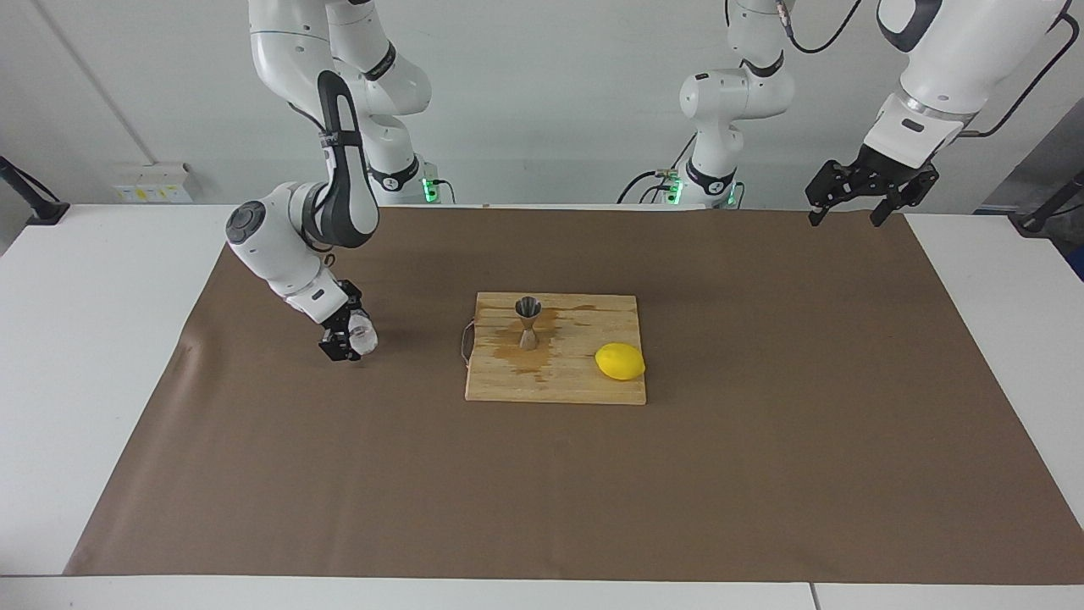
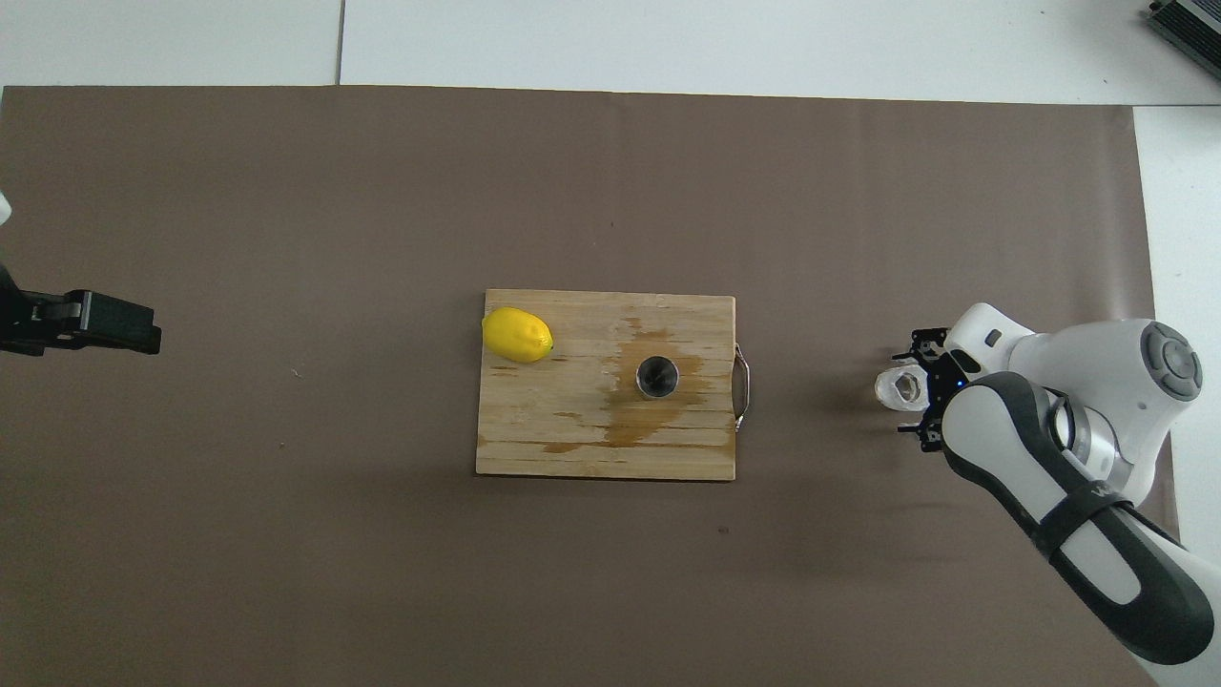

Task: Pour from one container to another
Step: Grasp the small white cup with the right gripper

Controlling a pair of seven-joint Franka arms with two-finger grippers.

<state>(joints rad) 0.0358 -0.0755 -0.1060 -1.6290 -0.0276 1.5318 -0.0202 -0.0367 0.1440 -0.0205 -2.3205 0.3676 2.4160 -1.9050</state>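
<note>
My right gripper should close around the small white cup [image 1: 364, 336] now.
The small cup [image 1: 364, 336] [image 2: 900, 386] stands upside down on the brown mat, toward the right arm's end of the table. My right gripper [image 1: 348, 331] [image 2: 914, 384] is low at the mat and open, one finger on each side of the cup, which it partly hides. The silvery hourglass jigger [image 1: 528, 323] [image 2: 657, 376] stands upright on the wooden cutting board [image 1: 584, 385] [image 2: 534, 439], on a wet brown stain. My left gripper [image 1: 844, 216] [image 2: 105, 324] waits open and empty, raised over the mat's edge at the left arm's end.
A yellow lemon [image 1: 620, 362] [image 2: 517, 335] lies on the board's corner toward the left arm's end. The board has a metal handle [image 2: 744, 382] on the side facing the cup. Brown mat [image 1: 542, 491] covers the table.
</note>
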